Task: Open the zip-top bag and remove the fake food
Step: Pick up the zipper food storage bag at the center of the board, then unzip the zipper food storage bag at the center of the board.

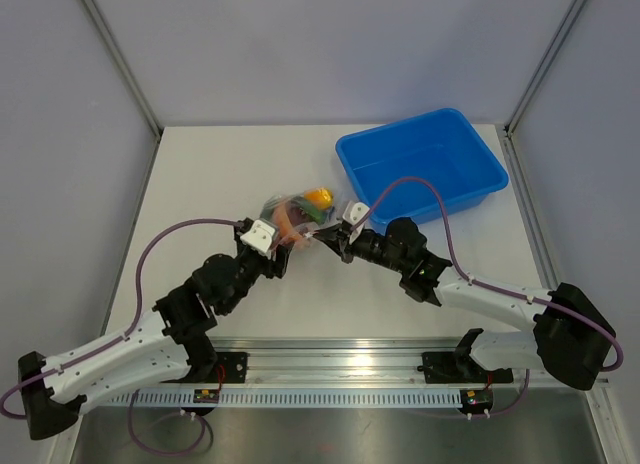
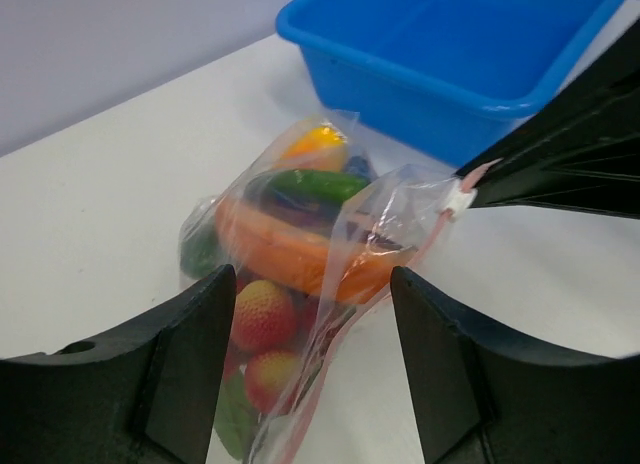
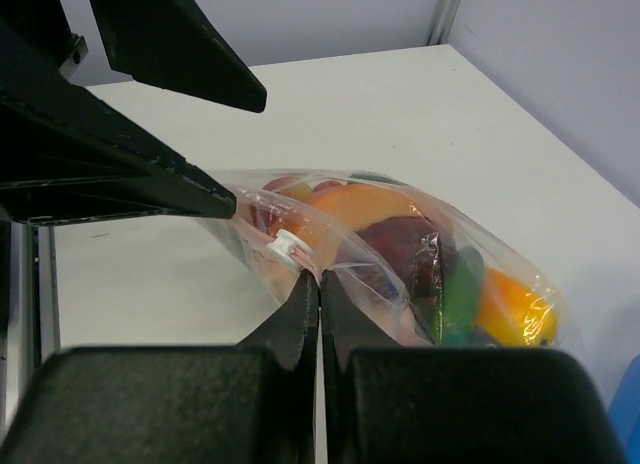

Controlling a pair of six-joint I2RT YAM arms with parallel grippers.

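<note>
The zip-top bag needs to slide open along the zip, so my left gripper should next grab its white slider (image 1: 309, 235) (image 2: 458, 199), beside my right gripper's hold.
The clear zip-top bag (image 1: 298, 212) lies mid-table, full of fake food: an orange wedge (image 2: 290, 249), a green cucumber (image 2: 320, 184), a yellow fruit (image 2: 318, 139) and red-yellow pieces (image 2: 262, 314). My left gripper (image 2: 312, 294) is open, its fingers on either side of the bag's near end; it also shows in the top view (image 1: 287, 244). My right gripper (image 3: 320, 280) is shut on the bag's pinkish zip edge, right beside the white slider (image 3: 290, 246). It also shows in the top view (image 1: 328, 236). The bag (image 3: 400, 254) looks closed.
The blue rectangular bin (image 1: 420, 164) stands at the back right, just behind the bag, and also shows in the left wrist view (image 2: 450, 54). White tabletop (image 1: 220, 174) lies to the left of the bag. Grey walls enclose the table.
</note>
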